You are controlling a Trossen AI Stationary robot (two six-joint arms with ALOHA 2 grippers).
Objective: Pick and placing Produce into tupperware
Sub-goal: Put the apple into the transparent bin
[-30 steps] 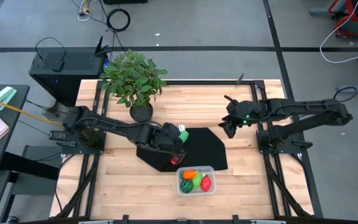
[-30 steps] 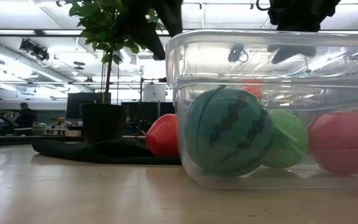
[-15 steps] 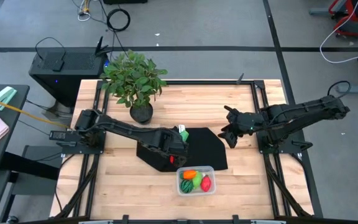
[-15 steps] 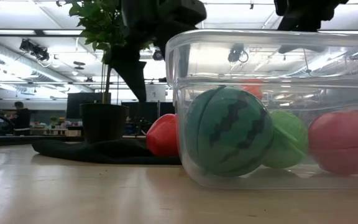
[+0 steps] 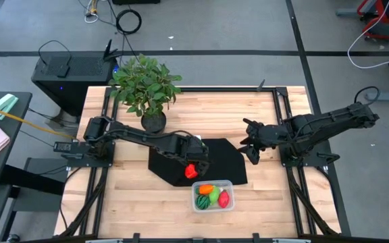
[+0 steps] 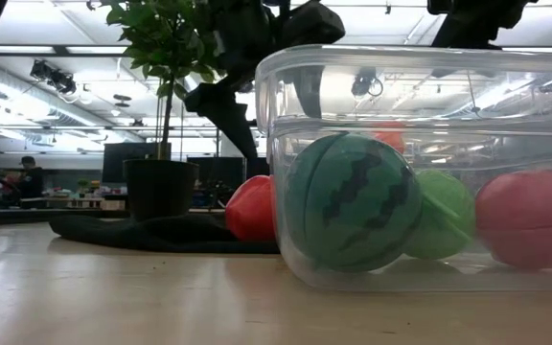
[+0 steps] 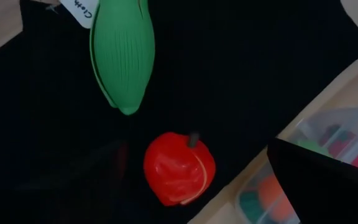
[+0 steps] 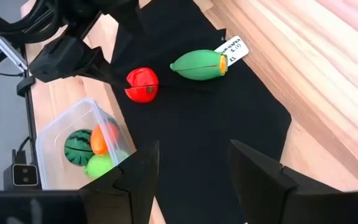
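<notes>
I need to grab the apple by its rounded sides with my left gripper next, so that I can add the red apple [image 5: 190, 171] to the tupperware [image 5: 229, 183].
A red apple [image 5: 190, 171] [image 7: 179, 168] [image 8: 142, 84] lies on the black mat [image 5: 228, 162], close beside the tupperware [image 5: 229, 183] [image 6: 429, 86]. A green husked corn [image 7: 122, 56] [image 8: 199, 65] lies farther back on the mat with a white tag at its end. The clear tub holds a striped watermelon [image 6: 351, 201], an orange piece, a light green one [image 6: 444, 213] and a red one [image 6: 533, 216]. My left gripper [image 5: 196, 154] [image 6: 257, 105] hovers open above the mat between corn and apple. My right gripper [image 5: 251, 152] [image 8: 191, 174] waits open over the mat's right edge.
A leafy potted plant [image 5: 145, 84] [image 6: 159, 187] stands at the table's far left, behind the mat. Bare wood lies to the left of the mat and along the near edge beside the tub. Metal frame rails run along both table sides.
My left gripper has moved toward the table's right and come down over the mat, uncovering the red apple, which has stayed in place. My right gripper has moved toward the near edge, to the mat's right edge.
</notes>
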